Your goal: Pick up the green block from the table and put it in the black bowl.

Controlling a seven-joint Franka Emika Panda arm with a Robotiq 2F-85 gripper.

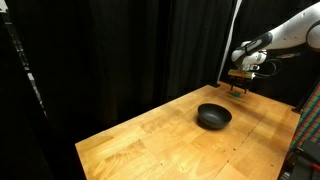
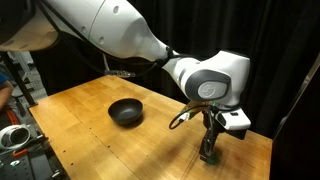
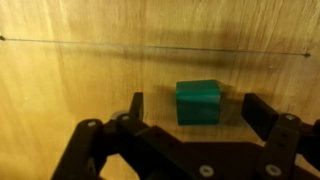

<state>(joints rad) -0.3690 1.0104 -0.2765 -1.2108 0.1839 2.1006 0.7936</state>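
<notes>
I need to lower my gripper before I close it on the block, because the green block [image 3: 198, 102] and its shadow are below my fingertips in the wrist view.
The green block [image 3: 198, 102] is a small teal cube resting on the wooden table [image 3: 80, 70]. In the wrist view it sits between my two black fingers, nearer the right one, with a gap on each side. My gripper [image 3: 195, 112] is open around it and low over the table. In both exterior views the gripper [image 1: 239, 89] [image 2: 209, 150] is down at the far end of the table; the block is visible below it. The black bowl [image 1: 213, 116] [image 2: 126, 111] stands empty near the middle of the table, well apart from the gripper.
Black curtains surround the table [image 1: 150, 140]. A thin dark seam line [image 3: 160, 50] crosses the tabletop beyond the block. Red and black equipment [image 2: 15, 140] stands off the table's edge. The gripper is close to the table's end [image 2: 250, 160].
</notes>
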